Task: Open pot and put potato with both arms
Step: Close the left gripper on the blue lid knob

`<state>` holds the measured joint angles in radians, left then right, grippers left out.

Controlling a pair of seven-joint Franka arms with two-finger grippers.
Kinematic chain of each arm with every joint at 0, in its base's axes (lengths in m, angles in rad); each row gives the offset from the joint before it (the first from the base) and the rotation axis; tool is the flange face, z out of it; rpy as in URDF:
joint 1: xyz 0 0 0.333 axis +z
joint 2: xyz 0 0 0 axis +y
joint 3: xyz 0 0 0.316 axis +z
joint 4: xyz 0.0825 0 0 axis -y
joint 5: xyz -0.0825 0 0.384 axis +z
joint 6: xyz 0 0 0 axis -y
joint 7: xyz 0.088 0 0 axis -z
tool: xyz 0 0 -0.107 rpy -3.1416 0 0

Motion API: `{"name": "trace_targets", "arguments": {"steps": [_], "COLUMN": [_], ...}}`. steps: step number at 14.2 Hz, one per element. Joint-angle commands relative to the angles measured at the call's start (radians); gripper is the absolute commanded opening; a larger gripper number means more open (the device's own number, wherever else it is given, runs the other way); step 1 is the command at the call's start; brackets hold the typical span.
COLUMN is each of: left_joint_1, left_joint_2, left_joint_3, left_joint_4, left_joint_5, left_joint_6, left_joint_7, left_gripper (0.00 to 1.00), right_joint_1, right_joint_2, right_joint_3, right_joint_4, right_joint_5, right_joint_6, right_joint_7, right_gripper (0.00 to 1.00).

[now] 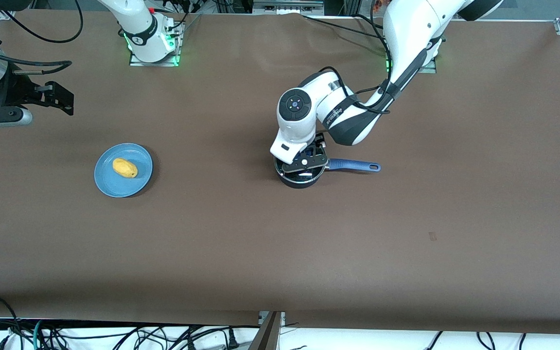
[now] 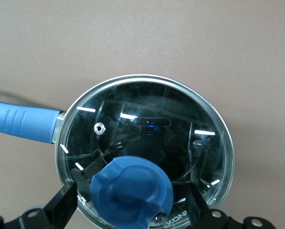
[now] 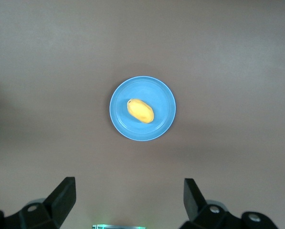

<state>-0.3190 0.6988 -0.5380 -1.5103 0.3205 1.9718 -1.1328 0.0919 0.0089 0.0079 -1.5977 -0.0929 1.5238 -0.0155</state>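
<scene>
The fingers stand on either side of the blue knob (image 2: 131, 191) of the glass lid and closing now would catch it, so my left gripper closes next.
The pot (image 1: 299, 181), black with a long blue handle (image 1: 353, 166), stands mid-table with its glass lid (image 2: 147, 138) on. My left gripper (image 1: 304, 167) is down over the lid. Its open fingers (image 2: 63, 200) stand on either side of the lid's blue knob (image 2: 131, 191), with gaps between fingers and knob. The yellow potato (image 1: 125, 168) lies on a blue plate (image 1: 110, 182) toward the right arm's end of the table. My right gripper (image 1: 61, 99) hangs open and empty high over the table near that end; its wrist view shows the potato (image 3: 140, 110) from well above.
The brown table top (image 1: 280, 253) carries only the pot and the plate. Both arm bases, with green lights, stand along the table's edge farthest from the front camera. Cables lie below the nearest edge.
</scene>
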Motion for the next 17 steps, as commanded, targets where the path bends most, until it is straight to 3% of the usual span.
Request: {"name": "trace_targets", "arguments": {"steps": [1,8,17], "left_joint_1": [-0.015,-0.015,-0.014], "left_joint_2": [0.013,0.013,0.011], "left_joint_3": [0.007,0.007,0.007], "left_joint_4": [0.028,0.028,0.027], "left_joint_5": [0.035,0.038,0.037], "left_joint_6": [-0.004,-0.004,-0.005], "left_joint_7": [-0.012,-0.01,-0.008], "left_gripper": [0.97,0.87,0.63], "right_joint_1": [-0.008,-0.008,-0.008], "right_joint_2": [0.008,0.008,0.008], "right_joint_3": [0.006,0.006,0.006], "right_joint_4": [0.021,0.021,0.021], "right_joint_5": [0.013,0.013,0.013], "right_joint_6": [-0.014,-0.014,-0.014], "right_joint_7": [0.003,0.003,0.003], "right_gripper": [1.0,1.0,1.0]}}
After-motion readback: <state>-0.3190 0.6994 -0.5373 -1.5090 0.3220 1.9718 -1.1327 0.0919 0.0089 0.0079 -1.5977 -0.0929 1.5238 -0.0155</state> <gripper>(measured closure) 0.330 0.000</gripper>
